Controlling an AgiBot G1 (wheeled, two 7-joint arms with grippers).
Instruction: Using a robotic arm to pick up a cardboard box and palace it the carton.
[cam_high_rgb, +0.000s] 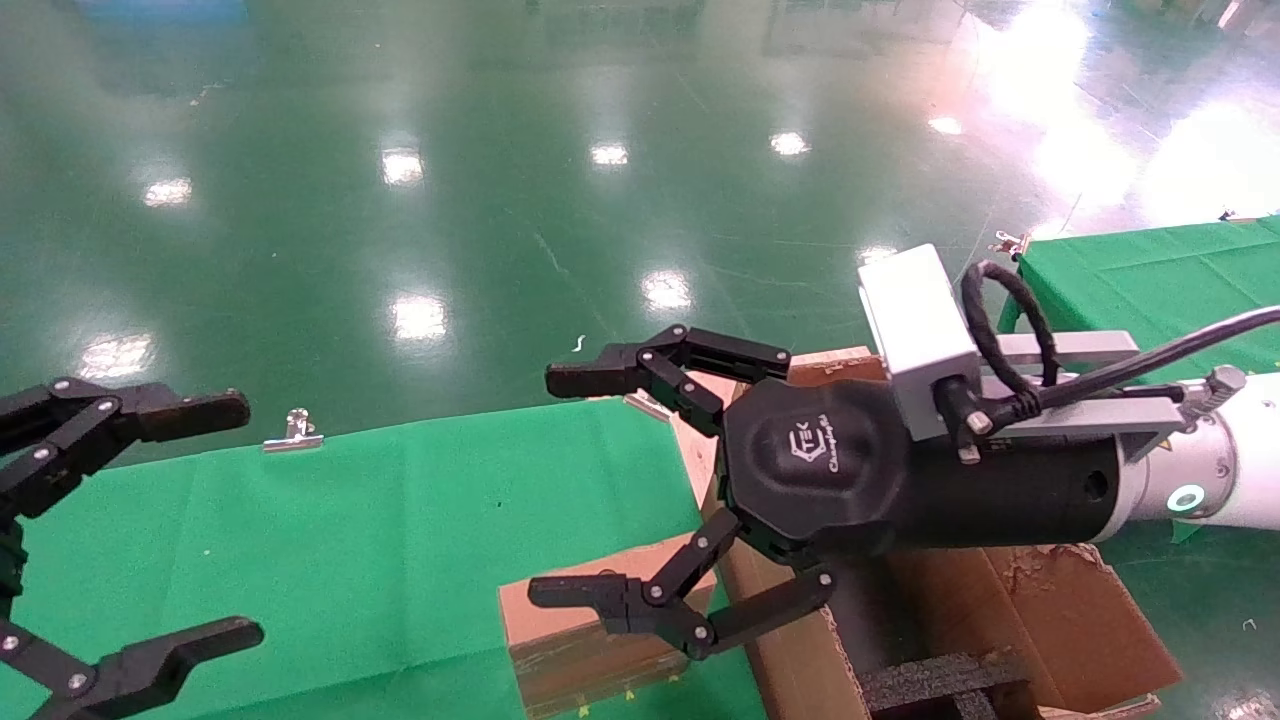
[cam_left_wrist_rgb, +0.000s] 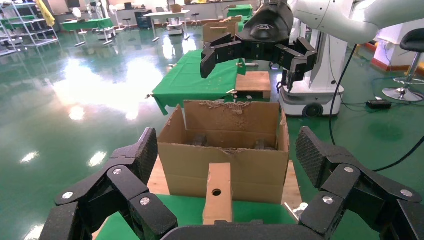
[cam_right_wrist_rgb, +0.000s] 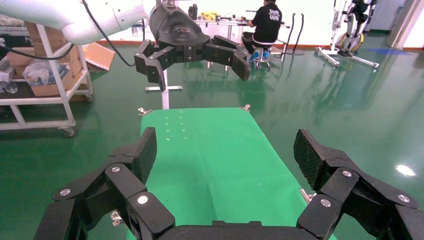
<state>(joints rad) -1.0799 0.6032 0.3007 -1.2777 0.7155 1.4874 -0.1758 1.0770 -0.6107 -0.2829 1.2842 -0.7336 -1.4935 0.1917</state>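
My right gripper is due to grab the small cardboard box across its narrow top, and then it can place the box in the carton.
The cardboard box, small and brown, stands on edge on the green table, right against the carton. In the left wrist view the box shows its round hole in front of the carton, whose rim is torn. My right gripper, on the white arm with the teal ring, hovers open above the box and holds nothing. Its wrist view shows the open right gripper over bare green cloth, with no box in sight. My left gripper hangs open at the table's left end.
Black foam inserts sit inside the carton. A metal clip holds the cloth at the table's far edge. A second green table stands at the right. Shiny green floor lies beyond the table edge.
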